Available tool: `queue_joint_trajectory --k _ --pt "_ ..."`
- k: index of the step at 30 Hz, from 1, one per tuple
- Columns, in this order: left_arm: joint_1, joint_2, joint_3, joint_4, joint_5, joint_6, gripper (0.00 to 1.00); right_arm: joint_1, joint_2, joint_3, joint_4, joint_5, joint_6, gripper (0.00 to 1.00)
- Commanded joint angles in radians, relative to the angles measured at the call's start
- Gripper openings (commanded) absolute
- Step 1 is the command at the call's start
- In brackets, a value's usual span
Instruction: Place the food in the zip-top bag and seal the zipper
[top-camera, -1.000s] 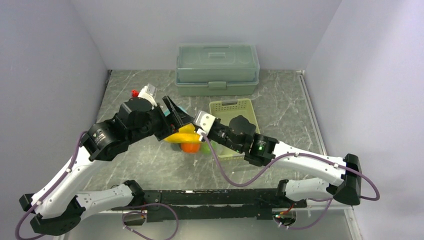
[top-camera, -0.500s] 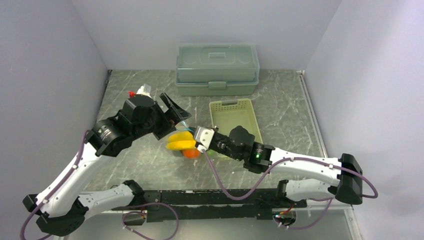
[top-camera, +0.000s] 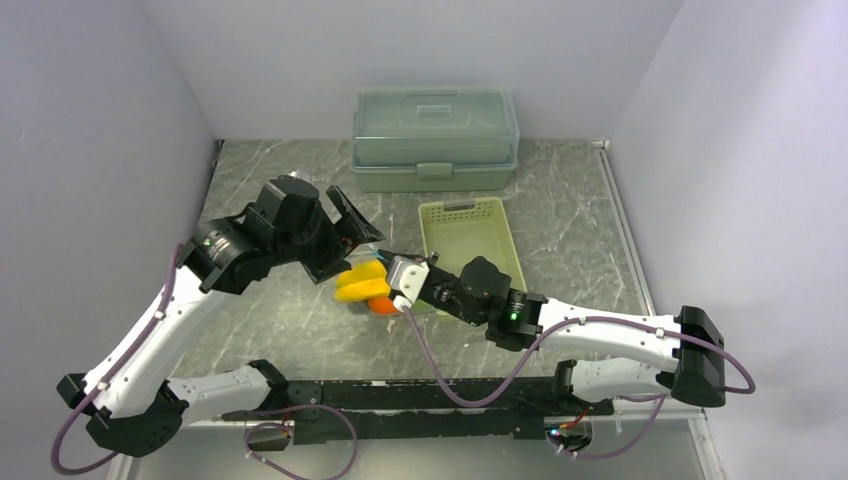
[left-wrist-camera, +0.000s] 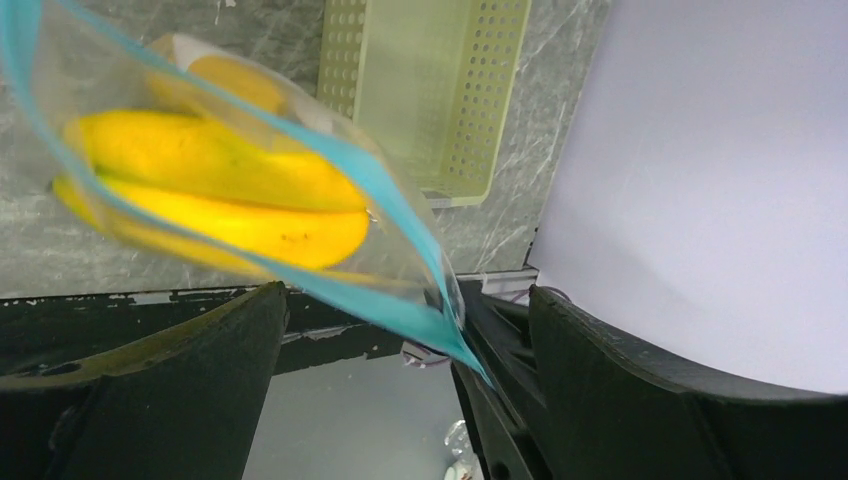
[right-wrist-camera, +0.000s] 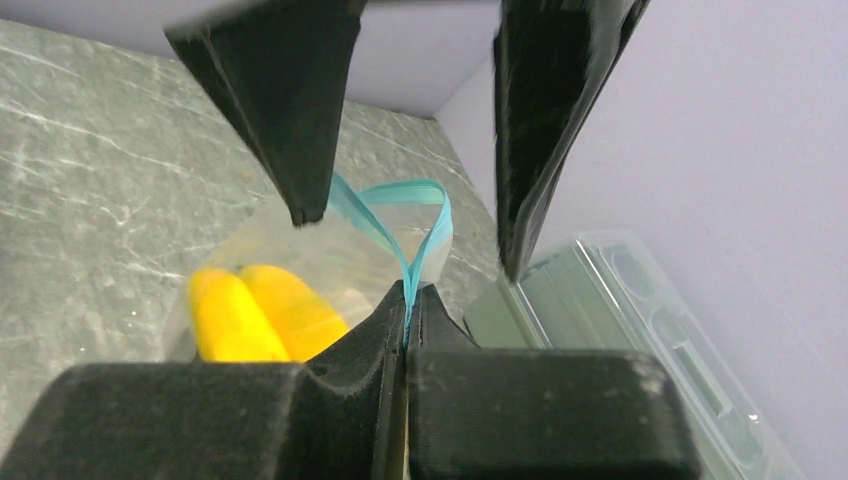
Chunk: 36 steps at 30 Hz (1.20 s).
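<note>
My left gripper should next pinch the two teal strips of the bag's opening together, so my right gripper is free to let go and take a new hold at the end of the strips, by the yellow slider.
The clear zip-top bag (top-camera: 362, 284) hangs above the table between the arms. It holds the yellow bananas (top-camera: 358, 280) and the orange ball (top-camera: 380, 306). My right gripper (top-camera: 392, 288) is shut on the teal zipper (right-wrist-camera: 408, 262) at one end of the bag's mouth. Beyond the pinch the two teal strips part into an open loop (right-wrist-camera: 400, 195). My left gripper (top-camera: 360, 245) is open, and its fingers (right-wrist-camera: 290, 110) straddle that loop without touching it. In the left wrist view the bananas (left-wrist-camera: 220, 190) and the zipper (left-wrist-camera: 390, 195) show between the open jaws of the left gripper (left-wrist-camera: 405, 300). The other food is hidden.
The pale green slotted basket (top-camera: 470, 228) lies just right of the bag and also shows in the left wrist view (left-wrist-camera: 440, 90). The large translucent green lidded box (top-camera: 435, 125) stands at the back wall. Grey walls close in both sides.
The right gripper has drawn the bag a little toward the near left. The left arm's wrist has swung down and back, and its open gripper stays over the bag's mouth.
</note>
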<state>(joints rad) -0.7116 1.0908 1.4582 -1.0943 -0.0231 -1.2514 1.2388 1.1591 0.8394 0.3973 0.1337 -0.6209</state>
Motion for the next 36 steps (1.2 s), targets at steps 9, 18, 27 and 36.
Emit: queue_joint_trajectory --k 9,18,27,36 --pt "0.003 -0.008 0.098 -0.133 0.001 -0.061 0.99 0.011 0.030 -0.013 0.158 0.051 -0.034 0.00" --pt "0.010 0.030 0.044 -0.128 0.020 -0.128 1.00 0.033 0.032 -0.023 0.181 0.050 -0.044 0.00" --pt "0.047 0.036 -0.039 -0.092 0.055 -0.167 1.00 0.068 0.010 -0.083 0.219 0.066 -0.042 0.00" --pt "0.073 0.014 -0.130 -0.059 0.081 -0.167 0.86 0.105 -0.014 -0.154 0.288 0.082 -0.034 0.00"
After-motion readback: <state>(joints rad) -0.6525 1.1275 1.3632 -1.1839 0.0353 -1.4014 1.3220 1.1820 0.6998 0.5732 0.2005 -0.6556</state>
